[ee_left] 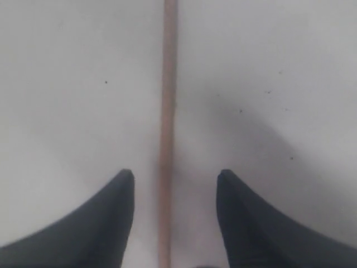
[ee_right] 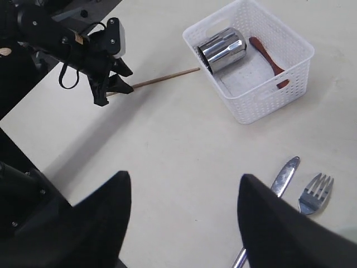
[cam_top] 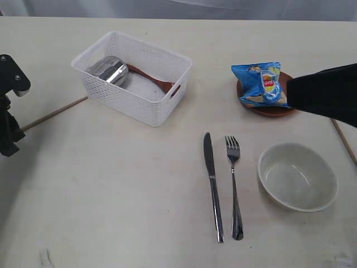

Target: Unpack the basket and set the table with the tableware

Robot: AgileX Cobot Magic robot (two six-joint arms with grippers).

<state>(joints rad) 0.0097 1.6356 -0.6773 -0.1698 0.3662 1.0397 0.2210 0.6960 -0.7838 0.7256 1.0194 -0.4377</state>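
Observation:
My left gripper should next pick up the chopstick near its middle (ee_left: 165,201) to keep both its ends level, because the chopstick is long and thin.
The white basket (cam_top: 129,104) stands at the back left of the table (cam_top: 111,190), holding a steel cup (cam_top: 109,71) on its side and a brown wooden spoon (cam_top: 152,79). One wooden chopstick (ee_left: 167,106) lies flat on the table between the fingers of my left gripper (ee_left: 174,174), which is open and not touching it. My right gripper (ee_right: 184,180) hangs open and empty above the table. Knife (cam_top: 211,181) and fork (cam_top: 234,184) lie side by side, with the pale bowl (cam_top: 268,178) to their right. The brown plate (cam_top: 276,111) sits under a snack bag.
A blue snack bag (cam_top: 261,84) rests on the plate, partly behind my black right arm (cam_top: 326,92). A second wooden stick (cam_top: 345,142) lies at the table's right edge. My left arm (cam_top: 8,106) stands at the far left edge.

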